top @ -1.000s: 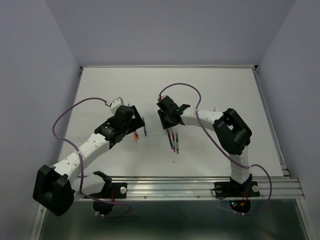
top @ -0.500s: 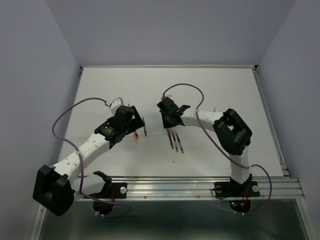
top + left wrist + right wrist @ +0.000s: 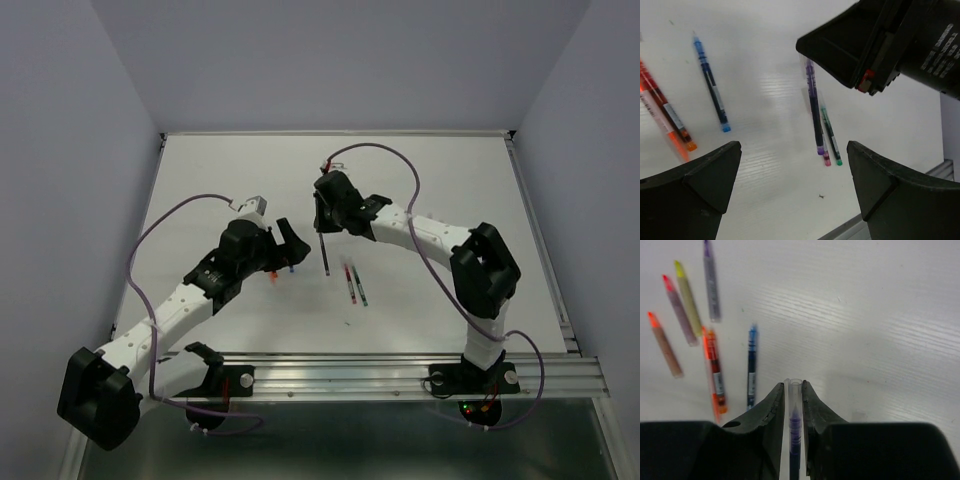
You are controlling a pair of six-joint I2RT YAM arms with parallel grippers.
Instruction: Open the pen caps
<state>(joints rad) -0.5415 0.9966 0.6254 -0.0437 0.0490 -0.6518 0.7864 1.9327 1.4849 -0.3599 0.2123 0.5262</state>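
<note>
Next, my left gripper grabs the pen's dark body (image 3: 324, 257) (image 3: 816, 123) while my right gripper pinches the pen's cap, to open the purple pen.
My right gripper (image 3: 793, 390) is shut on a purple pen (image 3: 794, 430), pinching its pale translucent cap (image 3: 793, 399) between the fingers. In the top view this pen (image 3: 325, 250) hangs tilted below the right gripper (image 3: 322, 215), off the table. The left wrist view shows the same purple pen (image 3: 814, 107) under the right gripper's black body (image 3: 875, 45). My left gripper (image 3: 792, 165) is open with nothing in it, just left of the held pen (image 3: 285, 240).
A pink pen (image 3: 826, 155) and a green pen (image 3: 831, 140) lie beneath the held pen. A blue pen (image 3: 711, 92) and orange and red pens (image 3: 665, 117) lie to the left. Several more pens (image 3: 687, 297) lie further out. The table's metal rail (image 3: 400, 370) runs along the near edge.
My right gripper has shut on the purple pen and lifted it from beside the pink and green pens, moving slightly left. My left gripper has swung right, toward the held pen.
</note>
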